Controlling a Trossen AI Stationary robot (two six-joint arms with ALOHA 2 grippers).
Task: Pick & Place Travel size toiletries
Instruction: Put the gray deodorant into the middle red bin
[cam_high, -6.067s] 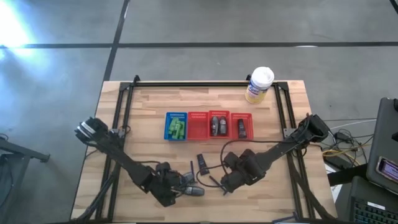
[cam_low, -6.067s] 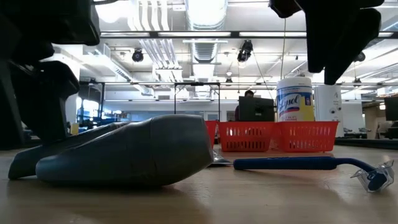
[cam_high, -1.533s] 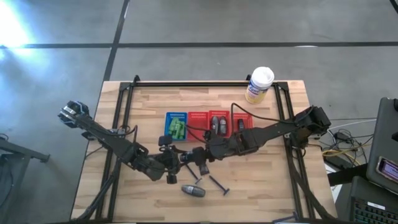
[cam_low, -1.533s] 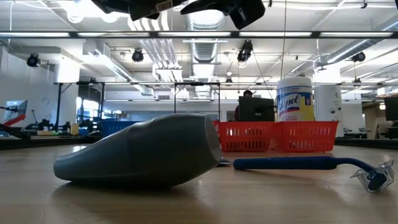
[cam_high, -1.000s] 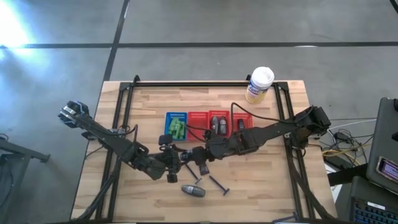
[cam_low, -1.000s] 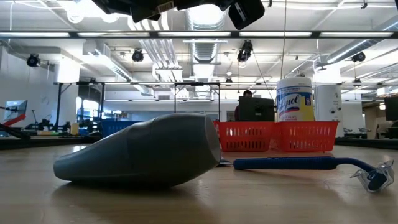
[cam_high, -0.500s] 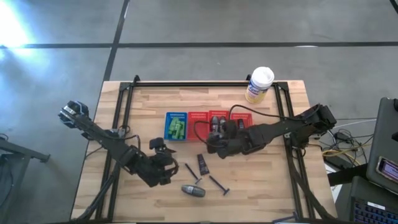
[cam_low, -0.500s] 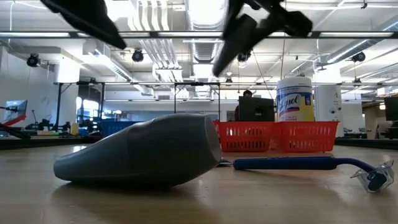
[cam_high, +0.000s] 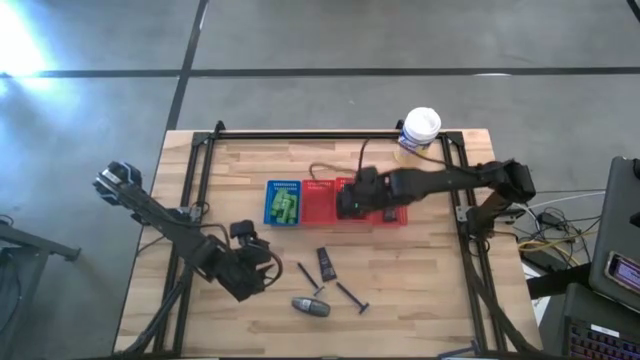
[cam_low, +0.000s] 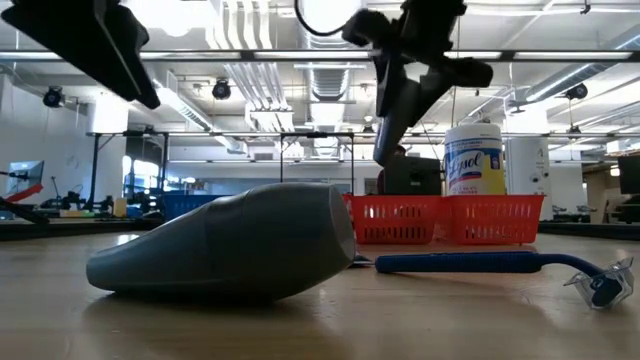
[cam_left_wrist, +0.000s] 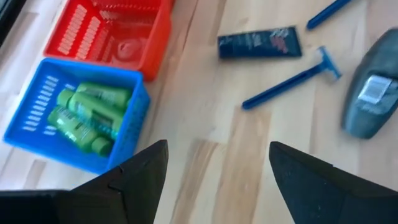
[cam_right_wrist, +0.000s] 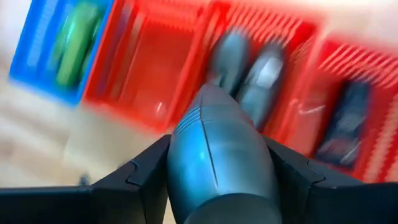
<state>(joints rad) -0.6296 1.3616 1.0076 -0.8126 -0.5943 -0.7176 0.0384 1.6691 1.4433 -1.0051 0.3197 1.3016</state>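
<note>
My right gripper holds the grey bottle too high to release it yet, and needs to hold it until it's lower: the grey bottle's narrow end (cam_right_wrist: 212, 96) is above the red basket's near rim (cam_right_wrist: 163, 127) in the right wrist view.
In the high view my right gripper (cam_high: 346, 203) hangs over the row of red baskets (cam_high: 320, 212), shut on a grey bottle (cam_right_wrist: 214, 149). The basket below it (cam_right_wrist: 292, 37) holds two grey bottles, and the neighbouring one (cam_right_wrist: 367, 74) a dark tube. My left gripper (cam_high: 252, 262) is open above bare table, left of the loose items. A grey bottle (cam_high: 310, 306), a dark tube (cam_high: 326, 263) and two blue razors (cam_high: 350, 295) lie flat on the table. Green bottles (cam_left_wrist: 84, 112) fill the blue basket (cam_high: 283, 202). My right gripper pinches the grey bottle by its wide body (cam_right_wrist: 186, 174) between the two fingers (cam_right_wrist: 140, 180). The bottle lies along the fingers, its narrower end (cam_right_wrist: 202, 102) pointing out past them. It is lifted clear above the red baskets.
A large white-lidded canister (cam_high: 418, 135) stands at the far right of the table. An empty red basket (cam_left_wrist: 112, 31) sits next to the blue one. A black frame rail (cam_high: 300, 137) runs along the far edge. The near-left part of the table is bare wood.
The two grippers, close together at the table's middle, have parted. My right gripper has carried the grey bottle toward the far edge and now hangs over the red baskets. My left gripper has drawn back toward the table's left. The items on the table have stayed put.
</note>
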